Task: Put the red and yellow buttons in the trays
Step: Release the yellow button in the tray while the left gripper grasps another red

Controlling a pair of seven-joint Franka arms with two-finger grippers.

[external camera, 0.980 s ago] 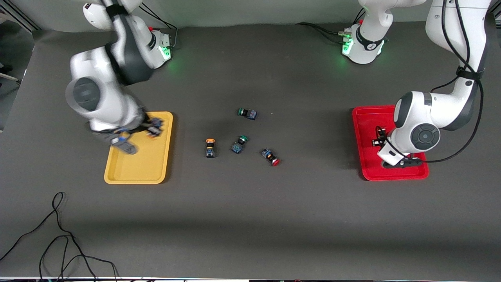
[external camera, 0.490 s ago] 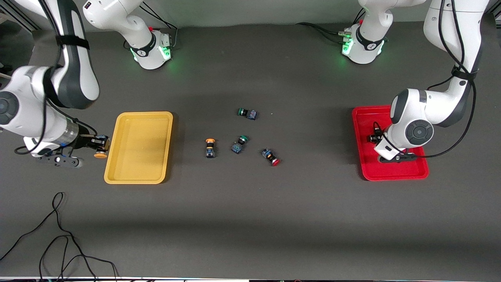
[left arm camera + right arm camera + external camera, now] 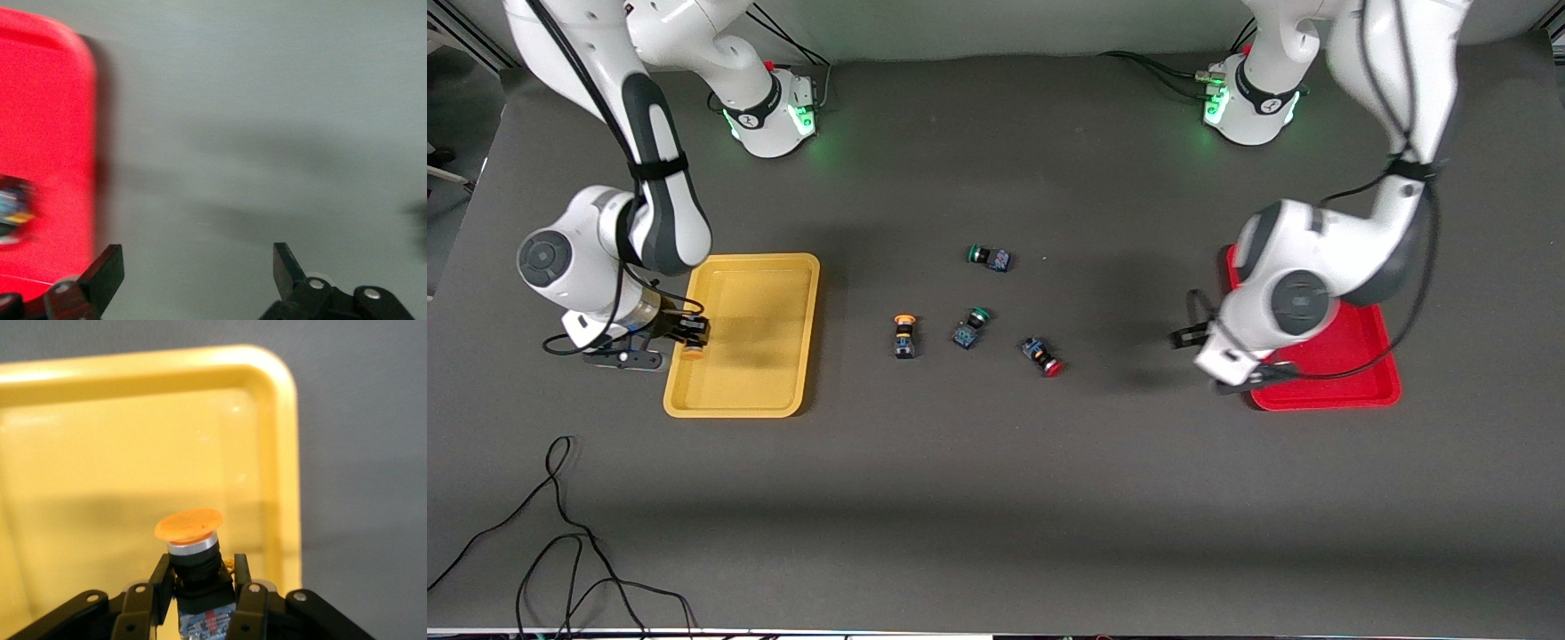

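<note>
My left gripper grabs the red button by its dark body (image 3: 1037, 351) below the cap next, to place the button in the red tray (image 3: 1352, 387).
My right gripper (image 3: 691, 334) is shut on a yellow-capped button (image 3: 692, 351) and holds it over the yellow tray (image 3: 756, 356), near the tray's edge at the right arm's end. In the right wrist view the button (image 3: 190, 527) sits between the fingers (image 3: 199, 577) above the tray (image 3: 100, 453). My left gripper (image 3: 1184, 336) is open and empty over bare table beside the red tray (image 3: 1352, 387). In the left wrist view (image 3: 197, 267) a blurred button (image 3: 13, 210) lies in the red tray (image 3: 47, 120). A yellow button (image 3: 904, 336) and a red button (image 3: 1042, 356) lie mid-table.
Two green-capped switches lie mid-table, one (image 3: 971, 327) between the yellow and red buttons, the other (image 3: 989, 257) farther from the front camera. A black cable (image 3: 560, 533) loops on the table near the front edge at the right arm's end.
My right gripper swung out past the yellow tray's end and came back over it with the yellow button. My left gripper moved off the red tray toward the table's middle.
</note>
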